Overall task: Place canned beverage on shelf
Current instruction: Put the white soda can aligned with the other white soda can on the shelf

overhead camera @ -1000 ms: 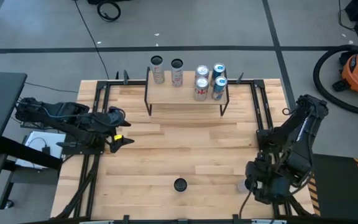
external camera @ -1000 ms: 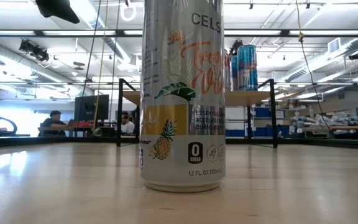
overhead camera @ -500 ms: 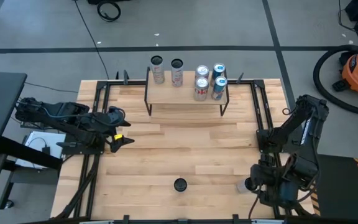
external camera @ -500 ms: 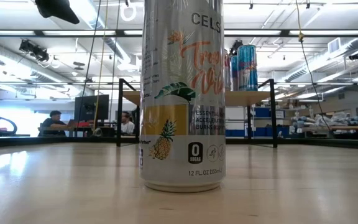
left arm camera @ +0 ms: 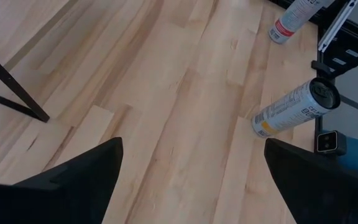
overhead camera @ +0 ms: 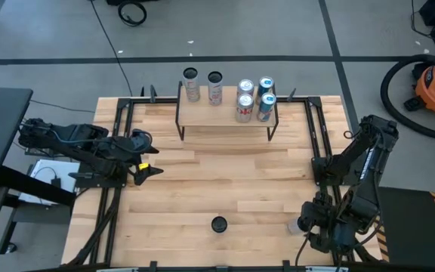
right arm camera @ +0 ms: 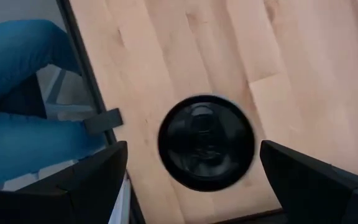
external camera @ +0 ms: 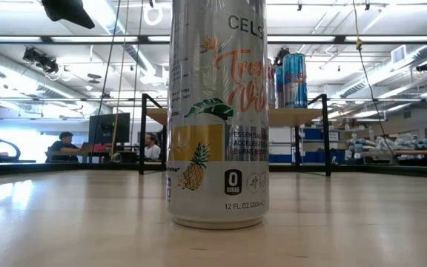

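I should lower my right gripper before closing on the can: its fingers stop above the black can top [right arm camera: 206, 142] in the right wrist view.
The shelf [overhead camera: 225, 113], a wooden plank on black legs, stands at the table's far middle with several cans on top. A silver pineapple-print can [overhead camera: 218, 224] stands upright on the table near the front edge; it fills the low view [external camera: 217, 111]. A second black-topped can [overhead camera: 296, 225] stands on the table at the front right. My right gripper [overhead camera: 308, 225] is open above it; in the right wrist view its fingers [right arm camera: 92, 180] stand on either side of the can's top [right arm camera: 206, 141], apart from it. My left gripper [overhead camera: 146, 155] is open and empty at the table's left.
Black frame rails [overhead camera: 123, 151] run along the table's left and right sides. A person's blue-clad legs [right arm camera: 23, 93] show just beyond the table's front edge by the right gripper. Bare wood lies between the shelf and the two front cans.
My right gripper has shifted a little toward the table's near edge over the front-right can. The cans and my left arm have kept still.
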### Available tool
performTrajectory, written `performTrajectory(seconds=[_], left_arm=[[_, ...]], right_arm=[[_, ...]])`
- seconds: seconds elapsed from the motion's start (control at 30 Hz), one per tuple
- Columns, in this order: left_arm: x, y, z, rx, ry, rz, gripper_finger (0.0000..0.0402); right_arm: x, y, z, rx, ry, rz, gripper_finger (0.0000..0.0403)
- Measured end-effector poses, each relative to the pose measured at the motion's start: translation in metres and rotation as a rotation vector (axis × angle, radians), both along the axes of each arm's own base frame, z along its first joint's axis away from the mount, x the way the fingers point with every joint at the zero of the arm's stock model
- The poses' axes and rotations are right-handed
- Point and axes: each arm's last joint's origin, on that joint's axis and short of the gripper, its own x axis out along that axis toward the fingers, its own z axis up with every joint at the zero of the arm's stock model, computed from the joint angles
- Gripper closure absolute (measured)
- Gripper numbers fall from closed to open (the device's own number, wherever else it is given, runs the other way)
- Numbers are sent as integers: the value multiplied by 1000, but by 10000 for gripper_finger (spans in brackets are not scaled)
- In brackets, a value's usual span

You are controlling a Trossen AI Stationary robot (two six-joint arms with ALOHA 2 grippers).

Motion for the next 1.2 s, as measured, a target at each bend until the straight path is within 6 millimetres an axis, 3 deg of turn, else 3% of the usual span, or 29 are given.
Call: performTrajectory(seconds=[0.67, 1.2], left_arm=[[0, 0, 0, 0, -1, 0, 8], [0, 0, 0, -1, -1, 0, 8]], right_arm=[[-2, -4, -29, -30, 20, -34, 28], [1, -6, -31, -32, 20, -43, 29]])
